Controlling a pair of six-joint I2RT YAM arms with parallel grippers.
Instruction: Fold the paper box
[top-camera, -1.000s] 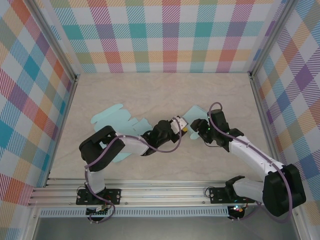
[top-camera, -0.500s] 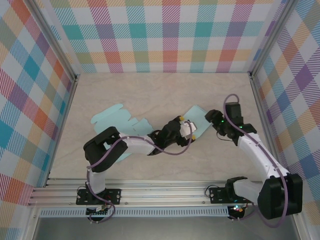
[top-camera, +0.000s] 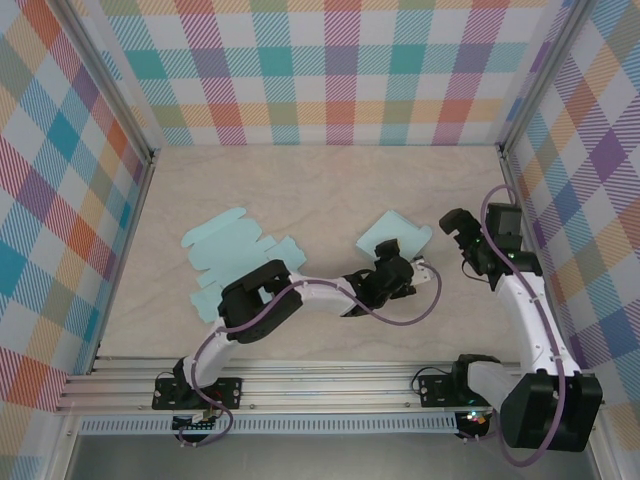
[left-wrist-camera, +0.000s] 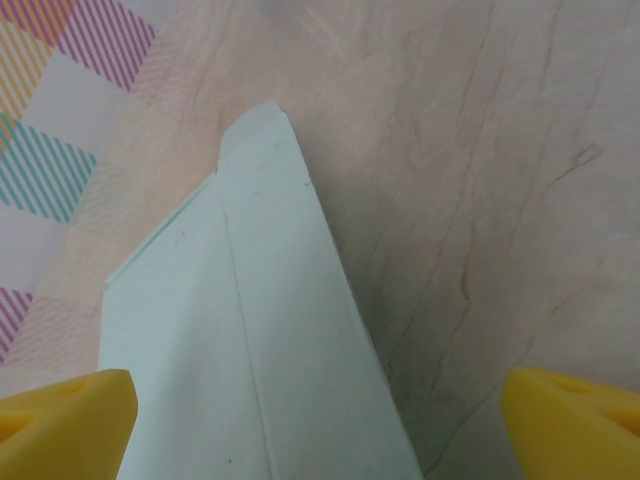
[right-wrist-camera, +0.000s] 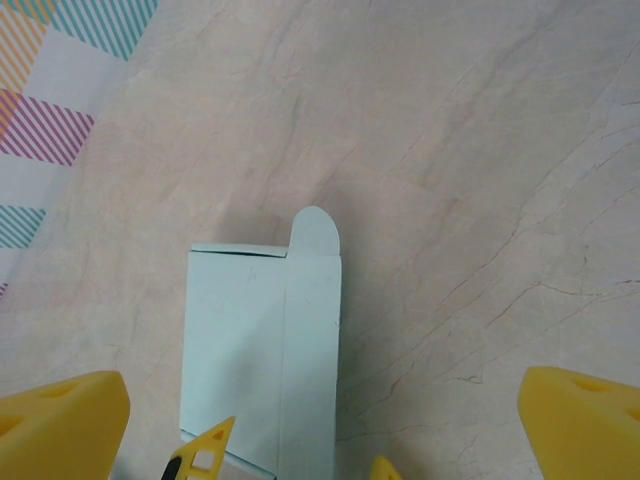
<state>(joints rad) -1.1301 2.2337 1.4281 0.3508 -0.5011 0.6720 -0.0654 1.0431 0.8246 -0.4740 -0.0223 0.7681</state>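
My left gripper's fingers hang over the paper box's panel and the tabletop, so it moves toward its far edge (top-camera: 373, 228) next, before closing on the box.
The pale blue paper box (top-camera: 393, 232) lies folded flat on the marble-patterned table right of centre. My left gripper (top-camera: 402, 266) hovers at its near edge, fingers spread wide. In the left wrist view the box (left-wrist-camera: 250, 330) runs up between the yellow fingertips (left-wrist-camera: 65, 418) without touching either, so my left gripper (left-wrist-camera: 320, 430) is open. My right gripper (top-camera: 457, 222) stands open to the right of the box, apart from it. In the right wrist view the box (right-wrist-camera: 262, 345), with its rounded tab at the far end, lies ahead of my right gripper (right-wrist-camera: 322, 425).
A second pale blue paper cut-out (top-camera: 238, 246) lies unfolded on the left of the table, partly under the left arm. Plaid walls (top-camera: 330, 70) close in the table on three sides. Bare marble-patterned surface (top-camera: 330, 185) stretches behind the box.
Both grippers have opened and let go of the folded box, which now lies on the table. The right arm has drawn back to the right. The left gripper has moved right along the box's near edge.
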